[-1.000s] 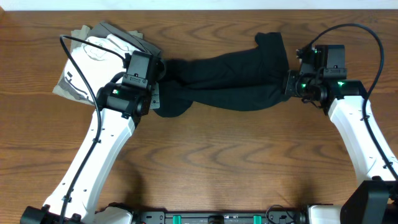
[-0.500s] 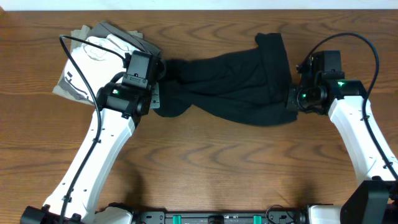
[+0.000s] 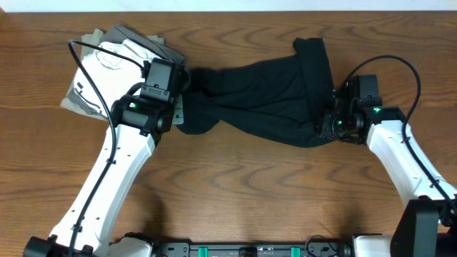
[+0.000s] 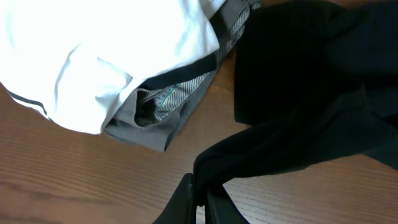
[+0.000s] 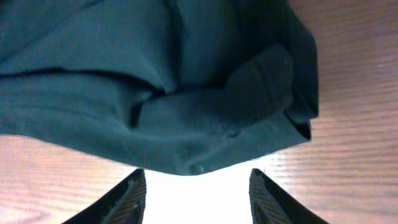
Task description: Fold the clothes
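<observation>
I will spread the black shirt for folding, so next I will grip its hem at its front corner (image 3: 319,139) (image 5: 198,163) with my right gripper, opposite my left gripper.
The clothes (image 3: 257,93), a black shirt, lie bunched in a long band across the back of the table. My left gripper (image 3: 181,107) is at the shirt's left end. In the left wrist view its fingers (image 4: 200,186) are shut on a fold of the black fabric (image 4: 311,93). My right gripper (image 3: 325,127) sits at the shirt's right front corner. In the right wrist view its fingertips (image 5: 198,175) stand apart with only bare table between them, and the shirt's hem (image 5: 155,93) lies just ahead of them, apart from both.
A folded white garment (image 3: 114,57) lies on folded grey garments (image 3: 139,37) at the back left, just beyond the left gripper; both also show in the left wrist view, white (image 4: 93,50) and grey (image 4: 165,109). The table's back edge (image 3: 228,13) runs close behind the shirt.
My right gripper opened and let go of the shirt, then moved toward the front and slightly left. The shirt's right end dropped and spread on the table. The left arm stayed put.
</observation>
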Controlling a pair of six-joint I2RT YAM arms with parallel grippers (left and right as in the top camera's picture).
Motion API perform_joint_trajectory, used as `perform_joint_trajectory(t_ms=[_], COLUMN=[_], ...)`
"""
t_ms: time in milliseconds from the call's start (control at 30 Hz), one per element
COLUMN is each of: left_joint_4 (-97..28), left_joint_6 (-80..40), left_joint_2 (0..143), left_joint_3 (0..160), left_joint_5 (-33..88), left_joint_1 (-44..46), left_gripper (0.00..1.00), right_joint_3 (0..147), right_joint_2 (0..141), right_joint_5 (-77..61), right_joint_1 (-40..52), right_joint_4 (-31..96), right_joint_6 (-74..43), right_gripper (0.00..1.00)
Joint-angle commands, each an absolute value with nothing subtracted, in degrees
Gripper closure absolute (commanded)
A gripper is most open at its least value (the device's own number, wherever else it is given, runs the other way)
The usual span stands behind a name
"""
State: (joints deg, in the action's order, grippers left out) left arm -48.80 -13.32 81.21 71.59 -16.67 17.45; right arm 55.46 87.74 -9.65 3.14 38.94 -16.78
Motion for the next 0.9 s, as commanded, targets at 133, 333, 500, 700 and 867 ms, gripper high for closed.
perform_joint_trajectory(t_ms=[133,333,500,700,867], left_joint_4=[-48.8,-48.8,-48.8,-48.8,-49.3], left_joint_6=[-13.6,-13.6,-13.6,-13.6,-13.6], left_joint_2=[80.1,80.1,80.1,80.1,80.1], left_joint_3=[72.0,72.0,72.0,72.0,72.0], left_joint_5=[-17.2,-17.2,-17.1,-17.0,-17.0], left_joint_1=[17.1,17.1,17.1,17.1,17.1], left_gripper=[0.94,0.94,0.94,0.94,0.94], right_joint_3=[49.5,47.1,46.2,46.1,46.1], right_joint_2=[88.2,88.3,88.7,91.6,93.8], right_joint_5=[-7.0,-6.0,-6.5,-6.5,-6.9], right_joint_1=[3.4,3.4,3.4,3.4,3.3], right_joint_4=[33.0,27.9,24.2,22.4,21.9], right_joint_6=[-20.7,-21.8,-26.2,-34.7,-36.8], right_gripper=[0.46,0.47,0.49,0.51,0.78])
